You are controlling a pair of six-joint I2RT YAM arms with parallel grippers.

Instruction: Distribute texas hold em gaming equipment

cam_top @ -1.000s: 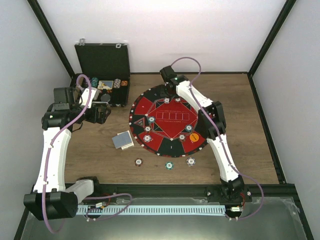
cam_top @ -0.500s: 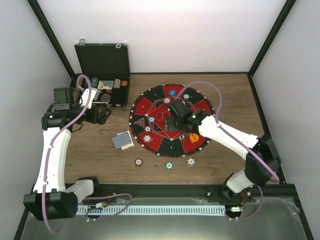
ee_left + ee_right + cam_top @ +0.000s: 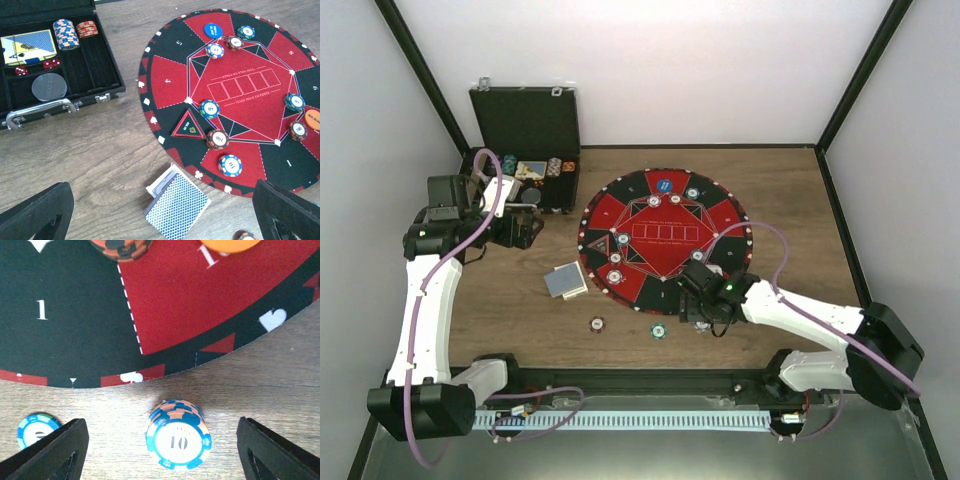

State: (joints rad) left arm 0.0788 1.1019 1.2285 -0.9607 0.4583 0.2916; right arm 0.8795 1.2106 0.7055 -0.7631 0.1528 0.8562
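Observation:
My right gripper's fingers are above the stack's top chip in the right wrist view and need to lower before closing.
The round red and black poker mat [image 3: 665,240] carries several striped chips, a blue disc [image 3: 212,30] and an orange disc [image 3: 314,119]. A deck of blue-backed cards [image 3: 176,206] lies on the wood left of the mat [image 3: 565,281]. A small stack of blue and orange "10" chips [image 3: 178,440] stands on the wood just off the mat's near edge. My right gripper [image 3: 162,452] is open and low, with a finger on each side of this stack, not touching it. My left gripper [image 3: 160,220] is open and empty, high above the deck.
A black hinged case [image 3: 525,125] stands open at the back left, holding chip stacks [image 3: 66,34], a card box and red dice. Two single chips [image 3: 597,324] [image 3: 659,331] lie on the wood near the mat's front edge. A red triangle marker [image 3: 188,128] sits on the mat.
My right arm has swung from the mat's far side across it to the near edge, and now sits low over the "10" chip stack. The left arm has not moved.

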